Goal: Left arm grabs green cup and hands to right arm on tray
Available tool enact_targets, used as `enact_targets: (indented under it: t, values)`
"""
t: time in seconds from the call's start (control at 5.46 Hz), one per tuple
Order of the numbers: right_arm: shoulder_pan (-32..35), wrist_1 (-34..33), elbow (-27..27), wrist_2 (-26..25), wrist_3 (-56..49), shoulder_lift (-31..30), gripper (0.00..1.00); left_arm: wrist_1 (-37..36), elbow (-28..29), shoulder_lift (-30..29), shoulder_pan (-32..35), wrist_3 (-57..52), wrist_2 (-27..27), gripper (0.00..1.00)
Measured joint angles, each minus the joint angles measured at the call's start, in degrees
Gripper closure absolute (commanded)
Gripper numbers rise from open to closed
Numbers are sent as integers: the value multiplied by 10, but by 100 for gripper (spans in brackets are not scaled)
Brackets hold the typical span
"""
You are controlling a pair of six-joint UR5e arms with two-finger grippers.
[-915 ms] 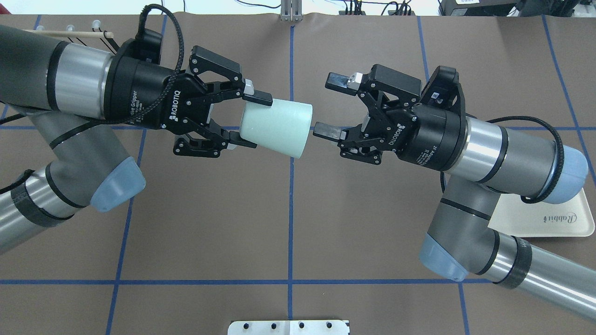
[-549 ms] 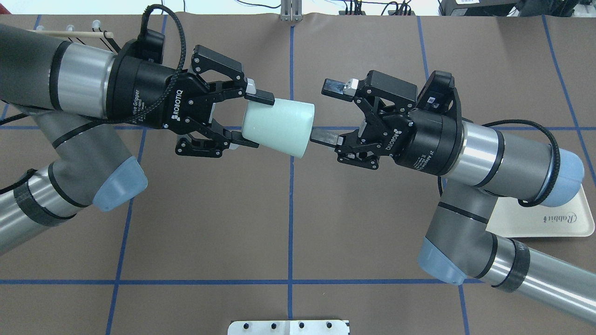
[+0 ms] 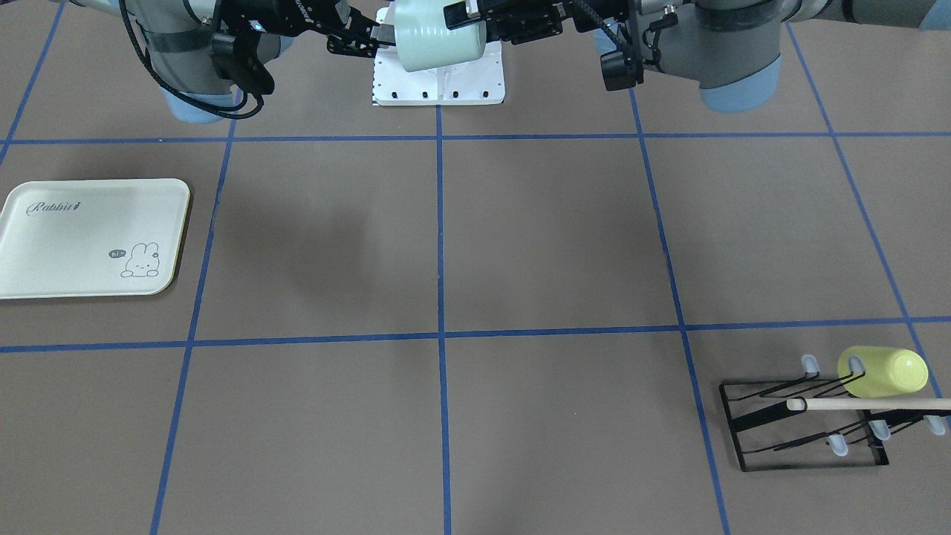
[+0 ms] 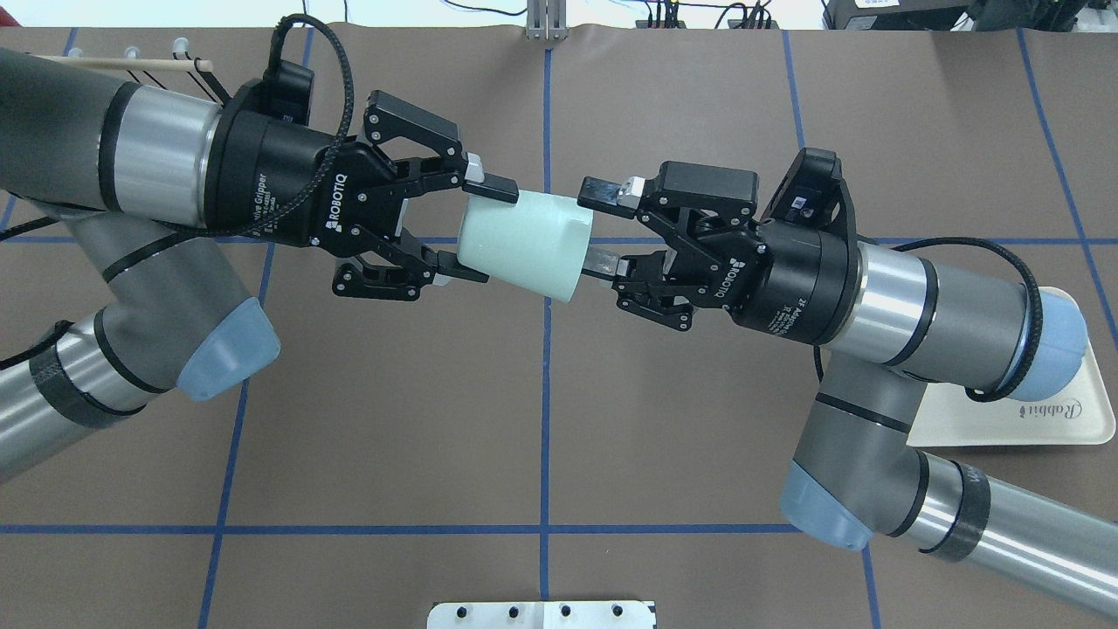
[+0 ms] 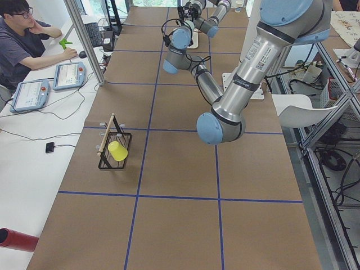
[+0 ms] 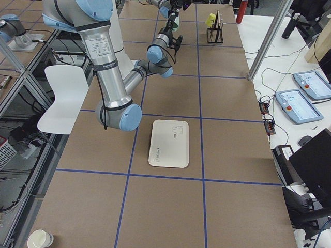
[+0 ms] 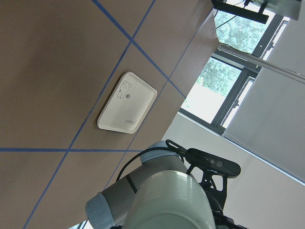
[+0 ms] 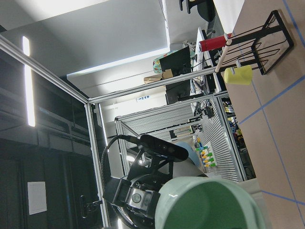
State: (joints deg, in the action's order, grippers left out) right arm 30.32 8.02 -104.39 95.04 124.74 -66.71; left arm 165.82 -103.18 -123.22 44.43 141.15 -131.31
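Observation:
I will next use my right gripper to take hold of the green cup by its rim [image 8: 209, 183], so I can take it over for the tray.
The green cup [image 4: 524, 247] lies on its side in the air above the table's middle, mouth toward the right arm. My left gripper [image 4: 476, 231] is shut on its base end. My right gripper [image 4: 598, 225] is open at the cup's mouth: one finger lies just outside the far side of the rim, the other reaches to the mouth. The cup also shows in the front-facing view [image 3: 438, 37] and the right wrist view [image 8: 209, 205]. The tray [image 4: 1004, 419] lies empty at the right, partly under the right arm; it also shows in the front-facing view [image 3: 89, 238].
A black wire rack [image 3: 802, 427] with a wooden stick holds a yellow-green cup [image 3: 884, 371] at the far left corner. A white mount plate [image 4: 541, 614] sits at the robot's edge. An operator [image 5: 22, 39] sits beside the table.
My right gripper has moved left toward the cup, and its open fingers now stand at the rim. My left gripper with the cup has shifted slightly right.

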Motion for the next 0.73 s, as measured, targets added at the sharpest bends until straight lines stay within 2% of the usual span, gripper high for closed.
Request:
enact_targets:
  t: [0.73]
  values:
    - [-5,-7,-13,-1,0,2,37,0,-2,0,-3,0,-1,90]
